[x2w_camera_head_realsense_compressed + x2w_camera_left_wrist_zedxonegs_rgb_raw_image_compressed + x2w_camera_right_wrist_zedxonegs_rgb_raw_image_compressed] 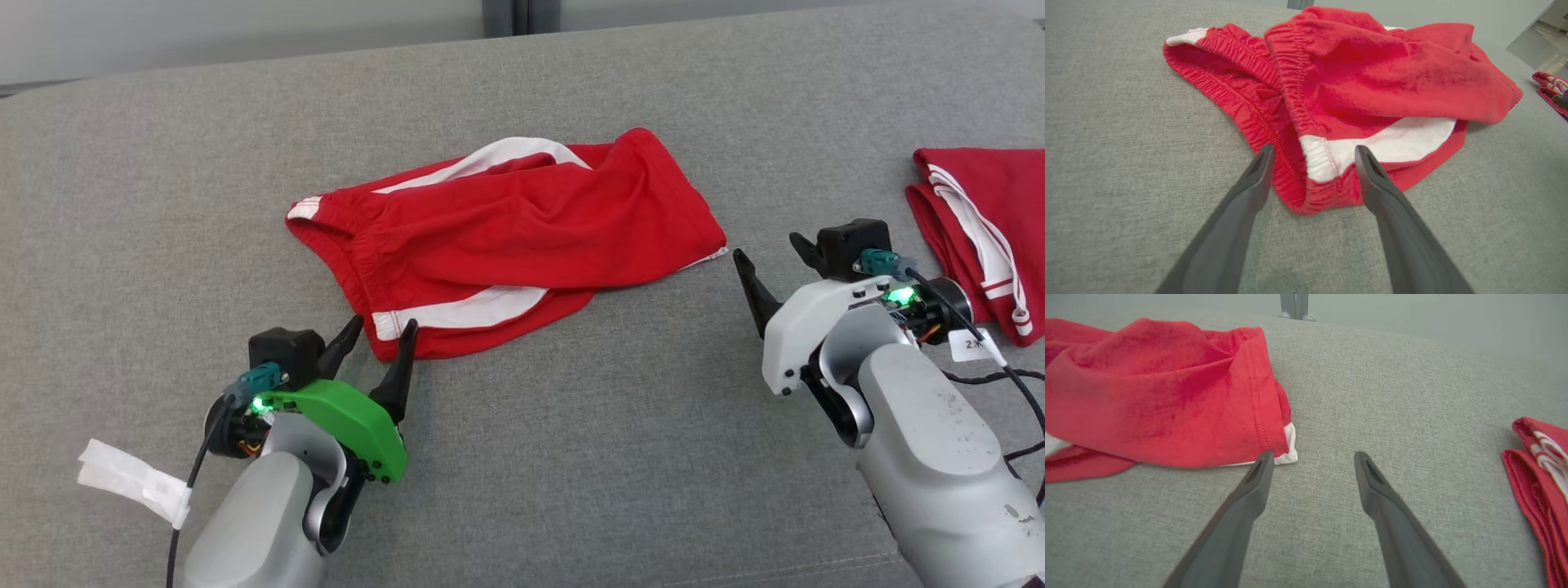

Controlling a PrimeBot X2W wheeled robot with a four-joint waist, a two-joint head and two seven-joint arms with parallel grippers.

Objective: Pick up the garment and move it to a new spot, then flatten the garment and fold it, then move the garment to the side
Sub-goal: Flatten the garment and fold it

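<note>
The shorts lie slack and bunched mid-surface. Next, my right gripper pinches the shorts' white-striped hem corner (720, 254) (1290, 455) that peeks out at the leg opening.
The garment (506, 237) is a pair of red shorts with white side stripes, lying crumpled in the middle of the grey cloth-covered surface (571, 457). My left gripper (384, 322) is open at its near left corner. In the left wrist view the garment (1372, 69) has its waistband corner with the white stripe between the two fingers of my left gripper (1313, 148). My right gripper (767, 247) is open just right of the leg hem. In the right wrist view the garment (1147, 392) has its hem by the left finger of my right gripper (1313, 454), with bare cloth between the fingers.
A second red garment with white stripes (988, 220) lies folded at the right edge, close behind my right wrist, also seen as the folded garment (1535, 477). Black cables (1012, 384) trail by the right arm. The surface's far edge (490, 45) meets a pale wall.
</note>
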